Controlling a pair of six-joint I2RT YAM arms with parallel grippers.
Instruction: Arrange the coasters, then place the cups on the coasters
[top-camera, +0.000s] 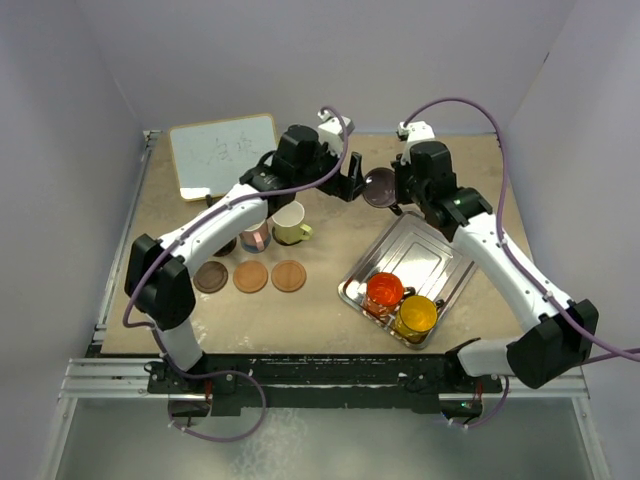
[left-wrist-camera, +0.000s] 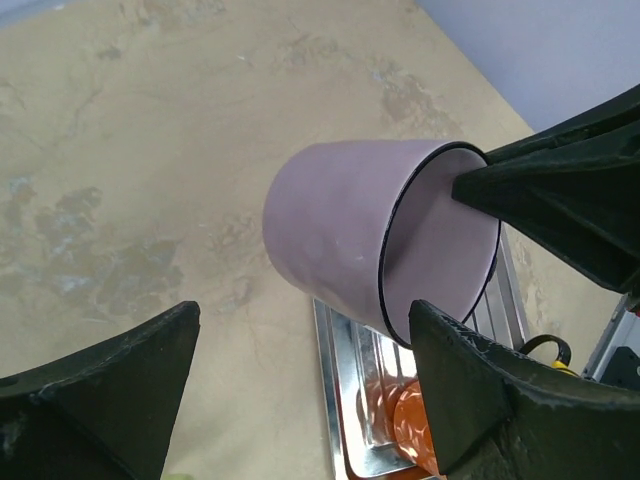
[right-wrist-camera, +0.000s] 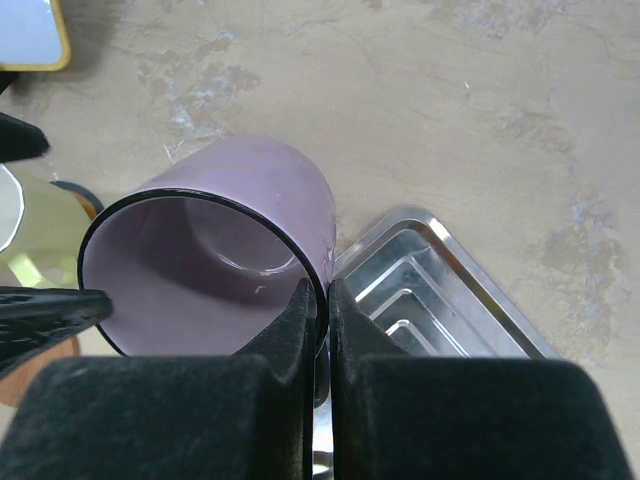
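Observation:
My left gripper grabs the purple cup by its rim (top-camera: 366, 182) opposite its handle next, to place it on the dark brown coaster (top-camera: 210, 277).
A smoky purple cup (top-camera: 379, 187) hangs tilted above the table at the back middle. My right gripper (right-wrist-camera: 327, 298) is shut on its rim, one finger inside and one outside the cup (right-wrist-camera: 225, 250). My left gripper (left-wrist-camera: 305, 322) is open, its fingertips either side of the cup (left-wrist-camera: 340, 230) near the mouth, not closed on it. Three coasters lie in a row: one dark brown (top-camera: 210, 277) and two tan-orange (top-camera: 250, 276) (top-camera: 288, 276). Behind them stand a yellow-green cup (top-camera: 290, 222) and a pink cup (top-camera: 255, 236). A red-orange cup (top-camera: 384, 292) and a yellow cup (top-camera: 415, 315) stand in the metal tray (top-camera: 425, 250).
A whiteboard (top-camera: 222, 153) lies at the back left. The tray's corner (right-wrist-camera: 440, 290) sits just below the held cup. The left arm (top-camera: 200, 235) reaches over the cups behind the coaster row.

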